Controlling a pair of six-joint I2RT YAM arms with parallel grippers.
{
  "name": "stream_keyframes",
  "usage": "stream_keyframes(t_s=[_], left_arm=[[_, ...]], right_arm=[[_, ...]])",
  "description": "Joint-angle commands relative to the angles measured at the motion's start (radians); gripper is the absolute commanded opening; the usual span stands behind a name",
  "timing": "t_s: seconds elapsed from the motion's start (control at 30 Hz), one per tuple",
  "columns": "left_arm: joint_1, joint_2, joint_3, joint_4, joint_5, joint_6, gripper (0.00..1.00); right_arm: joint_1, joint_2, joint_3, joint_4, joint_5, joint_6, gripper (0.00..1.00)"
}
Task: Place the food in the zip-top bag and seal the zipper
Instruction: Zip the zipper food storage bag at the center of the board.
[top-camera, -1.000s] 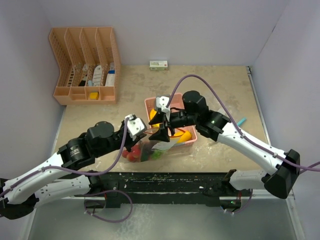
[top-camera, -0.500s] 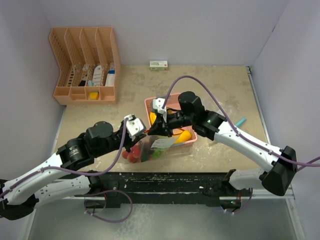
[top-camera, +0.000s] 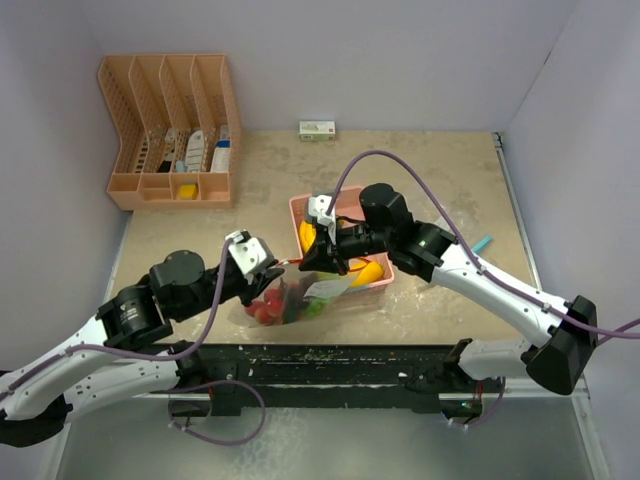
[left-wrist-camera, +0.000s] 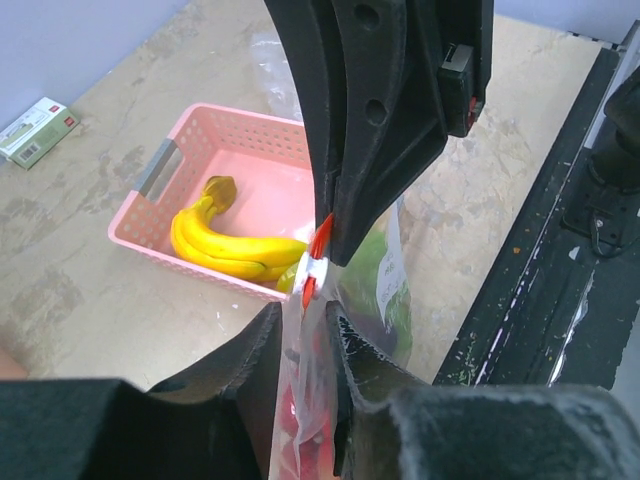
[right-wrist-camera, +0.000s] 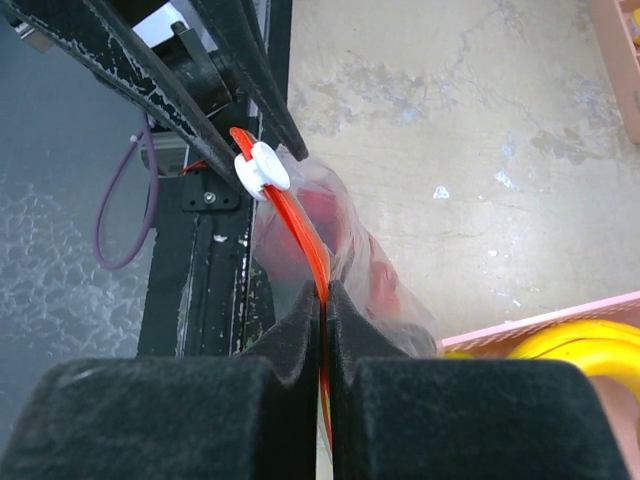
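Note:
I should next pick up the bag's zipper end (right-wrist-camera: 241, 140) next to the white slider with my left gripper. The slider (right-wrist-camera: 262, 170) is at that end, and the zipper needs to be held there while my right gripper draws along it to close it.
The clear zip-top bag (top-camera: 295, 298) lies at the table's near edge, holding red strawberries (top-camera: 265, 308) and green pieces (top-camera: 312, 308). My right gripper (right-wrist-camera: 323, 290) is shut on the bag's orange-red zipper strip (right-wrist-camera: 295, 225), just behind the white slider (right-wrist-camera: 262, 170). My left gripper (left-wrist-camera: 303, 315) stands slightly open astride the bag's top, with loose film in the gap between its fingers. Yellow bananas (left-wrist-camera: 235, 250) lie in the pink basket (left-wrist-camera: 140, 235). A yellow-orange mango (top-camera: 372, 272) shows at the basket's near corner.
An orange desk organizer (top-camera: 170, 130) stands at the back left. A small green-and-white box (top-camera: 317, 129) lies by the back wall, and a teal object (top-camera: 482, 242) lies at the right. The black rail (left-wrist-camera: 560, 250) of the table's near edge runs just beside the bag.
My right gripper has come down and shut on the zipper strip. My left gripper has loosened its grip on the bag's top, and the left arm has drawn back to the left.

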Motion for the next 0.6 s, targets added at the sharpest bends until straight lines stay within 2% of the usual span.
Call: stream_keyframes(t_s=[0.0, 0.2, 0.27, 0.4, 0.57], left_arm=[[0.0, 0.009, -0.02, 0.06, -0.004, -0.017, 0.29], [-0.001, 0.039, -0.045, 0.092, 0.018, -0.012, 0.35], [0.0, 0.053, -0.044, 0.092, 0.013, -0.008, 0.27], [-0.001, 0.054, -0.038, 0.1, 0.0, -0.004, 0.02], [-0.001, 0.022, -0.041, 0.122, -0.03, 0.002, 0.0]], right_arm=[[-0.005, -0.043, 0.039, 0.019, 0.0, 0.014, 0.0], [-0.005, -0.047, 0.054, 0.017, -0.005, 0.014, 0.0], [-0.003, -0.047, 0.059, 0.014, -0.006, 0.013, 0.0], [-0.004, -0.05, 0.055, 0.01, -0.007, 0.01, 0.0], [-0.004, -0.048, 0.048, 0.005, -0.01, 0.004, 0.0]])
